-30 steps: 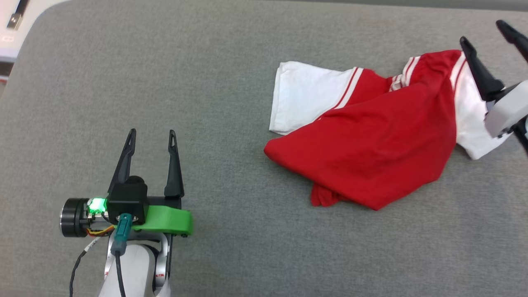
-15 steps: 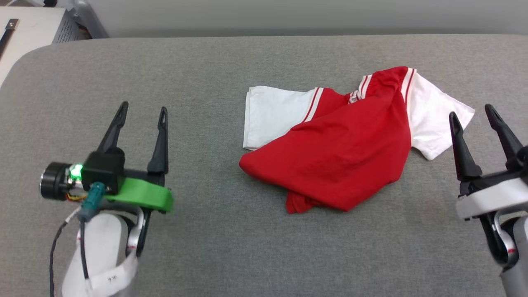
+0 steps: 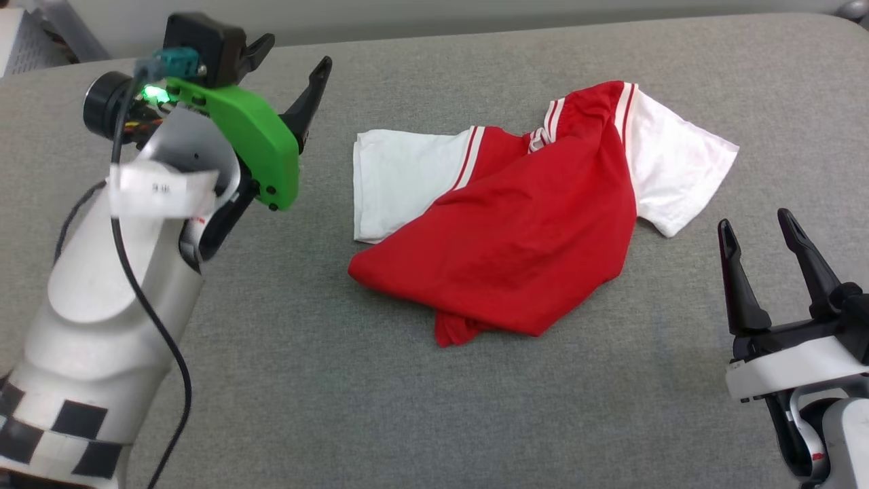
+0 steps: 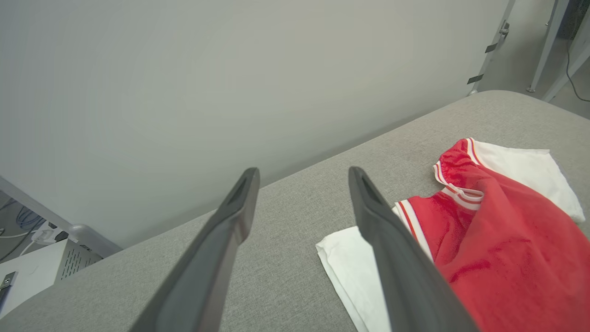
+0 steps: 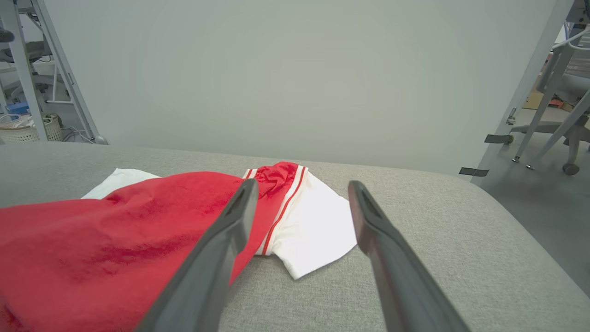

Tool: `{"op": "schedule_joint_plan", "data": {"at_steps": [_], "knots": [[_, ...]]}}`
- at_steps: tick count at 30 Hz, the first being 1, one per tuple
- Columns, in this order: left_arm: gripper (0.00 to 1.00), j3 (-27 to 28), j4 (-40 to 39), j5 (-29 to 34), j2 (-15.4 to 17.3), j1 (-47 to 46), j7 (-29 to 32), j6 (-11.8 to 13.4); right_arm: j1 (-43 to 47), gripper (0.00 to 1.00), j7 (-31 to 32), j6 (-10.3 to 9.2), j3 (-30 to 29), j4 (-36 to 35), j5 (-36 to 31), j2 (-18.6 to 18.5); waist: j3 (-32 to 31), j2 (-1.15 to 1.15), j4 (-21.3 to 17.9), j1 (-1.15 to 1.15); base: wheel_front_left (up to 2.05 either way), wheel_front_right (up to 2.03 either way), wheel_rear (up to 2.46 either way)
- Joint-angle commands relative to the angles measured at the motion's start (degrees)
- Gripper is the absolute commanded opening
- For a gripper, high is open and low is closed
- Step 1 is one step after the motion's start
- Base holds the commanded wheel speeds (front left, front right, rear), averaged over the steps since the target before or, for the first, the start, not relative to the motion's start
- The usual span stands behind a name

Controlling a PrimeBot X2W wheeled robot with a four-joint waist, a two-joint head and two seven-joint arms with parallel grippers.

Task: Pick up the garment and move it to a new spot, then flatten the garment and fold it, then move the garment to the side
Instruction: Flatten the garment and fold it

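My left gripper pinches the garment by the white sleeve's outer corner (image 3: 362, 138) next, since the red body (image 3: 521, 236) lies crumpled in a slack heap.
The garment (image 3: 516, 231), a red jersey with white sleeves and striped trim, lies crumpled in the middle of the grey padded table (image 3: 407, 414). My left gripper (image 3: 293, 56) hangs raised at the far left, open and empty, pointing toward the table's back edge; the left white sleeve (image 3: 400, 176) lies to its right. In the left wrist view the garment (image 4: 502, 249) sits beside my open left gripper (image 4: 303, 173). My right gripper (image 3: 755, 221) stands open near the front right, apart from the right sleeve (image 3: 679, 170). The right wrist view shows my right gripper (image 5: 303, 184) empty to the right of the garment (image 5: 138, 230).
A pale wall (image 4: 230, 69) runs behind the table's back edge. A white cabinet (image 4: 41, 258) stands off the table's far left corner. Chair legs (image 5: 548, 138) and metal frames stand on the floor past the right end. A wicker basket (image 5: 23, 129) sits at the left.
The head camera has shifted. My left arm has lifted and swung up toward the far left. My right gripper has drawn back from the right sleeve to the near right, still open.
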Motion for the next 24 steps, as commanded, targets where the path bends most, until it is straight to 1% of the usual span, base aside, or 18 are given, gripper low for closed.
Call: {"op": "schedule_joint_plan", "data": {"at_steps": [1, 4, 6, 10, 12, 14, 16, 24], "knots": [[1.0, -2.3, 1.1, -3.0, 1.4, -2.7, 3.8, -0.2, 0.6, 1.0, 0.1, -0.03, 0.1, -0.6, -0.6, 0.4, 2.3, 0.0, -1.9, 0.0, 0.0, 0.0, 0.0], [1.0, -9.0, 2.7, -8.5, 3.8, -7.9, 12.5, -0.2, 0.0, 1.0, 0.0, -0.03, 0.6, -0.9, -0.8, 0.8, 4.1, 0.0, -3.0, 0.0, 0.0, 0.0, 0.0], [1.0, -13.0, 3.6, -11.3, 5.1, -11.2, 17.0, -0.2, -0.7, 1.0, -0.1, -0.03, 0.9, -1.1, -1.0, 1.0, 5.6, 0.0, -3.8, 0.0, 0.0, 0.0, 0.0], [1.0, -18.9, 6.4, -16.8, 6.0, -16.8, 24.7, -0.2, -2.3, 1.0, -0.4, -0.03, 1.6, -1.4, -1.2, 1.4, 8.5, 0.0, -5.3, 0.0, 0.0, 0.0, 0.0], [1.0, -21.6, 8.0, -18.1, 6.3, -19.1, 27.3, -0.2, -3.2, 1.0, -0.7, -0.03, 1.9, -1.4, -1.4, 1.5, 9.8, 0.0, -6.1, 0.0, 0.0, 0.0, 0.0], [1.0, -23.5, 10.1, -19.4, 6.4, -21.0, 29.1, -0.2, -4.0, 1.0, -1.0, -0.03, 2.3, -1.3, -1.4, 1.7, 11.1, 0.0, -6.9, 0.0, 0.0, 0.0, 0.0], [1.0, -26.2, 12.2, -18.9, 7.0, -22.8, 30.1, -0.2, -4.9, 1.0, -1.2, -0.03, 2.7, -1.1, -1.5, 1.9, 12.3, 0.0, -7.8, 0.0, 0.0, 0.0, 0.0], [1.0, -32.3, 19.1, -21.6, 7.9, -26.1, 30.5, -0.2, -7.2, 1.0, -2.1, -0.03, 3.4, -1.0, -1.7, 2.2, 15.7, 0.0, -10.1, 0.0, 0.0, 0.0, 0.0]]}}
